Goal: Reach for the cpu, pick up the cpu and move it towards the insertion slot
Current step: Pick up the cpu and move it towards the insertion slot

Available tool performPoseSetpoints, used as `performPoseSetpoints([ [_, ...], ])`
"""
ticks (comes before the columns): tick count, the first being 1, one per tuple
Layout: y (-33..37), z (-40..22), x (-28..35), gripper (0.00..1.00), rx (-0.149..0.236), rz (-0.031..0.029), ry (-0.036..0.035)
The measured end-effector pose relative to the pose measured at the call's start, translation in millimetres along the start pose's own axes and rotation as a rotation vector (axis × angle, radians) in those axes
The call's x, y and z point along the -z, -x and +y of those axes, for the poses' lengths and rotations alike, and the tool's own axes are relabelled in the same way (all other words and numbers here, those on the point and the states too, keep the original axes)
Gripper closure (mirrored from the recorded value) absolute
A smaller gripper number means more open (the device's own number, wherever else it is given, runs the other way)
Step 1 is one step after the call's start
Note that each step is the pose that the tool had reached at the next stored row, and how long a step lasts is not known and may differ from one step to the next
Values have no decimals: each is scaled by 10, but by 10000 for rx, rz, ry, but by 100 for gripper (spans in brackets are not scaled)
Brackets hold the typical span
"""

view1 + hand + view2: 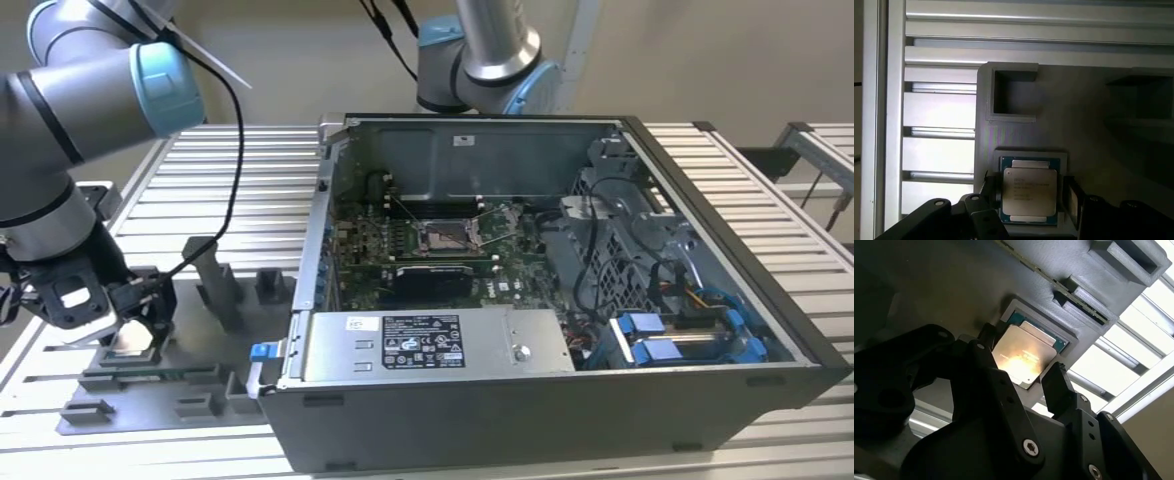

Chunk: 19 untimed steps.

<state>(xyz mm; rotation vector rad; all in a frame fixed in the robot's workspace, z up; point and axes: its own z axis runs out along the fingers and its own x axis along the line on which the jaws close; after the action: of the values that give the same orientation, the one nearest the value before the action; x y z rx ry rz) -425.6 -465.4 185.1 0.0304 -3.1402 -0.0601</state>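
Observation:
My gripper picks up the cpu by its exposed side edges next, in the gaps between the grey holder's sides that hug the cpu's ends and corners.
The cpu [1030,189] is a flat square chip with a silvery top and a thin green edge, and it lies in a shallow recess of the grey fixture plate [1094,140]. My gripper [1030,196] is open and low over it, with one black finger [1072,197] on each side of the chip and close to its edges. The second wrist view shows the cpu [1026,352] lit by a glare between the fingers [1058,385]. In the exterior view my gripper [131,335] is at the far left, and the insertion slot [443,235] sits on the motherboard well off to the right.
An open computer case [747,300] takes up the middle and right of the exterior view, with its power supply [427,345] at the near edge. Upright grey fixture blocks [214,285] stand between the gripper and the case. A slatted metal table [254,170] carries everything.

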Motion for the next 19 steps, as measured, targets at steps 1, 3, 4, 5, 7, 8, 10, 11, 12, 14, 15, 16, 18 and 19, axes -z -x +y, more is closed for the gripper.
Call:
performPoseSetpoints([
  [1,0,-3,-1,0,0,-1,1],
  [3,0,-11,1,0,1,1,-1],
  [4,0,-12,1,0,0,0,-1],
  [5,0,-13,1,0,1,0,0],
  [7,0,-14,1,0,1,1,-1],
  [8,0,-14,1,0,0,1,0],
  [10,0,-14,4,0,1,0,0],
  [11,0,-14,9,0,1,1,0],
  [12,0,-14,12,0,1,-1,1],
  [14,0,-14,12,0,1,-1,2],
  [15,0,-14,13,0,1,-1,2],
  [16,0,-14,14,0,1,0,2],
  [18,0,-14,15,0,1,0,2],
  [19,0,-14,16,0,1,0,2],
])
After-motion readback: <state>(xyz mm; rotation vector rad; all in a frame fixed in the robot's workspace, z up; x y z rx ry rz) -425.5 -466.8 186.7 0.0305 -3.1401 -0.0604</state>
